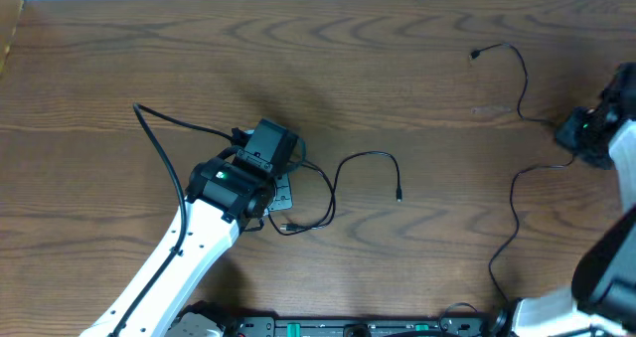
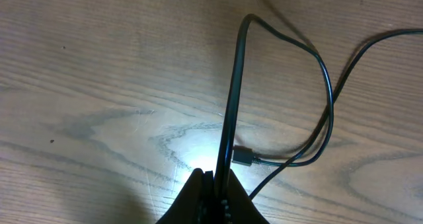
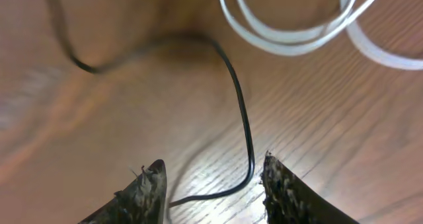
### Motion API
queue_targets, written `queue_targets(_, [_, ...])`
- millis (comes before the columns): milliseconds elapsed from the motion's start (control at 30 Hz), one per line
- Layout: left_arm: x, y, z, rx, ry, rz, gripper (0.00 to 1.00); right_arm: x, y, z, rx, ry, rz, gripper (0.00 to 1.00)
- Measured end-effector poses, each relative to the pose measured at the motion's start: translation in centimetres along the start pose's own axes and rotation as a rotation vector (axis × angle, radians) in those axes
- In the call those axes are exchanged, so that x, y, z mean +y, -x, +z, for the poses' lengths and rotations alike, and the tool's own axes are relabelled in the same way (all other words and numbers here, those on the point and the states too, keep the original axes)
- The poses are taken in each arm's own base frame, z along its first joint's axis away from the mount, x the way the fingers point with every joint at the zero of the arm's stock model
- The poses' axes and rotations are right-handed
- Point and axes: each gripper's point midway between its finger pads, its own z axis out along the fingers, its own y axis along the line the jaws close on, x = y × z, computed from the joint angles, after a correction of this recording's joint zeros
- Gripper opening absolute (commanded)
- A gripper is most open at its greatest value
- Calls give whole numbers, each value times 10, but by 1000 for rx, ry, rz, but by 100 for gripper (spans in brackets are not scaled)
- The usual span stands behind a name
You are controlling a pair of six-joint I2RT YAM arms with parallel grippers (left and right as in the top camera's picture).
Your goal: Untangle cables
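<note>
I need to pick up the second black cable (image 1: 515,191) with my right gripper next. I should grab it along its cord, away from its plug (image 1: 476,54), to lay it by the white cable, as it's already free of the other cables.
A thin black cable (image 1: 343,168) lies in loops at the table's middle, its free plug end (image 1: 398,193) to the right. My left gripper (image 1: 281,190) is shut on this cable. In the left wrist view the cord (image 2: 232,98) rises from between the closed fingers (image 2: 217,178), with a small plug (image 2: 242,156) beside them. A second black cable (image 1: 520,74) runs from its plug at the far right to my right gripper (image 1: 586,130). The right gripper (image 3: 211,168) is open and low over the table, with that black cord (image 3: 243,118) lying between its fingers. A white cable (image 3: 291,44) is looped just beyond.
The table is brown wood (image 1: 397,88). A thin black line (image 1: 512,218) runs down the right side toward the right arm's base. The arms' mounting rail (image 1: 348,327) sits along the front edge. The white cable does not show in the overhead view.
</note>
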Motion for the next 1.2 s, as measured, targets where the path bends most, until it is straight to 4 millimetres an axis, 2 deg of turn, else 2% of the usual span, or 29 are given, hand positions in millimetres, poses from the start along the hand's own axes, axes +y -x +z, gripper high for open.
queue_targets(100, [0, 0, 0, -1, 0, 0, 8, -5, -19, 28, 104, -31, -3, 42])
queue_targets(200, [0, 0, 0, -1, 0, 0, 8, -9, -32, 44, 170, -49, -3, 35])
queue_targets(233, [0, 0, 0, -1, 0, 0, 8, -11, -36, 47, 186, -54, -1, 27])
queue_targets(267, [0, 0, 0, 0, 0, 0, 8, -13, -39, 51, 203, -59, -3, 6])
queue_targets(300, [0, 0, 0, -1, 0, 0, 8, -14, -41, 52, 212, -63, 0, 1])
queue_targets(467, [0, 0, 0, -1, 0, 0, 8, -11, -42, 51, 222, -37, 16, 1])
queue_targets(500, [0, 0, 0, 0, 0, 0, 8, -8, -41, 48, 218, -11, 21, 1])
queue_targets(567, [0, 0, 0, 0, 0, 0, 7, 4, -28, 28, 174, 66, 25, 1])
queue_targets(633, [0, 0, 0, 1, 0, 0, 8, 16, 0, -9, 63, 144, 22, 1])
queue_targets(667, [0, 0, 0, 1, 1, 0, 8, 25, 28, -50, -64, 203, 15, 1])
queue_targets(733, [0, 0, 0, 2, 2, 0, 8, 32, 61, -117, -258, 270, 2, 1])
queue_targets(767, [1, -1, 0, 3, 2, 1, 8, 35, 80, -183, -436, 320, -15, 1])
queue_targets(800, [1, -1, 0, 3, 2, 1, 8, 34, 86, -225, -547, 343, -27, 1])
queue_targets(833, [1, -1, 0, 3, 2, 1, 8, 32, 86, -254, -621, 355, -33, 1])
queue_targets(867, [1, -1, 0, 4, 3, 1, 8, 28, 81, -291, -718, 362, -37, 1])
queue_targets(933, [1, -1, 0, 3, 3, 1, 8, 15, 69, -338, -846, 346, -26, 1])
queue_targets(1000, [1, -1, 0, 3, 2, 1, 8, 3, 60, -366, -936, 313, -5, 1])
queue_targets(1033, [1, -1, 0, 4, 3, 1, 7, -10, 55, -387, -1008, 274, 24, 1])
queue_targets(1133, [1, -1, 0, 3, 3, 1, 8, -35, 44, -419, -1126, 187, 96, 1])
queue_targets(1200, [1, -1, 0, 3, 2, 1, 8, -45, 38, -431, -1169, 154, 127, 1])
